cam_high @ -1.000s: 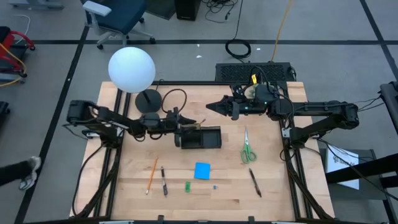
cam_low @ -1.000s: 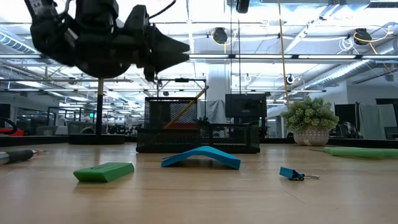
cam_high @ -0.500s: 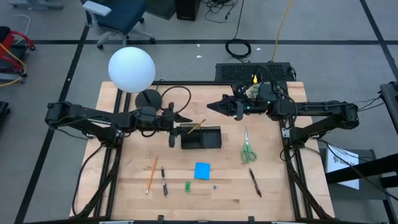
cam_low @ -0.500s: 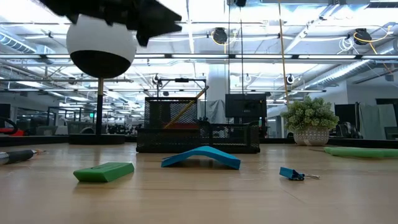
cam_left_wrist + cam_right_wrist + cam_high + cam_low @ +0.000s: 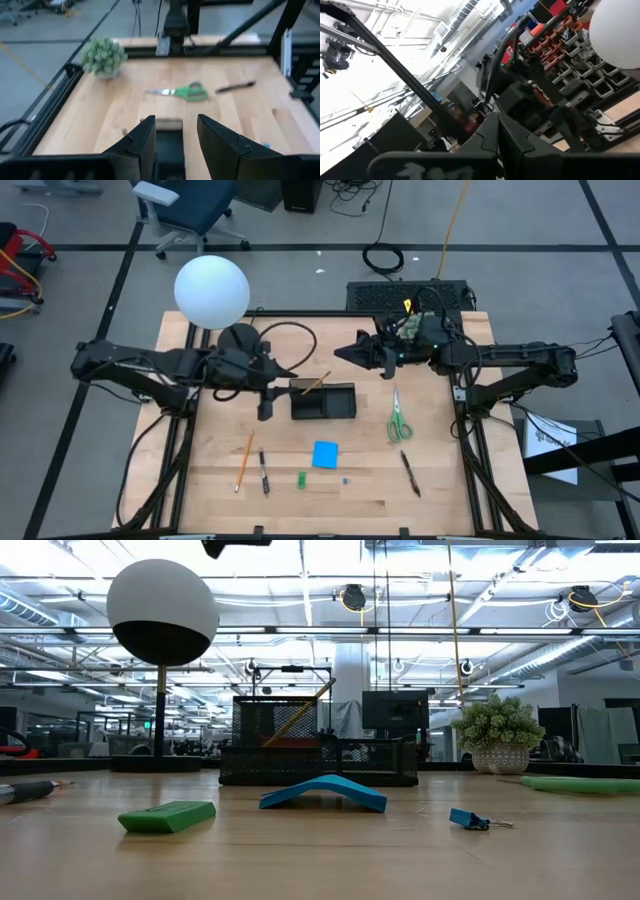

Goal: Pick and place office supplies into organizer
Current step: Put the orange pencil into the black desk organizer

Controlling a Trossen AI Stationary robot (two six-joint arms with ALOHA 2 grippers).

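Observation:
I will stock the black organizer (image 5: 323,401) next, so I will grab the orange pencil by its body near the eraser (image 5: 241,475) with my left gripper.
The black organizer (image 5: 323,401) stands mid-table with a tan pencil (image 5: 316,383) leaning out of its tall compartment. My left gripper (image 5: 280,375) hangs open above the table just left of it, holding nothing; its fingers (image 5: 148,144) frame the organizer's top (image 5: 169,146). My right gripper (image 5: 345,352) is shut and raised behind the organizer. Lying flat on the table are green-handled scissors (image 5: 399,418), a blue note pad (image 5: 325,454), a tiny green piece (image 5: 301,479), an orange pencil (image 5: 244,460) and two black pens (image 5: 263,472) (image 5: 410,473).
A lamp with a white globe (image 5: 211,291) and round black base (image 5: 238,340) stands at the far left. A fuzzy green plant (image 5: 103,57) sits at the far right, and a small blue clip (image 5: 470,819) lies near the note pad. Bare wood lies along the near edge.
My left gripper has risen from over the organizer and drawn back toward the table's left edge, and now points at a slant downward. It has stayed open. The tan pencil stays leaning in the organizer.

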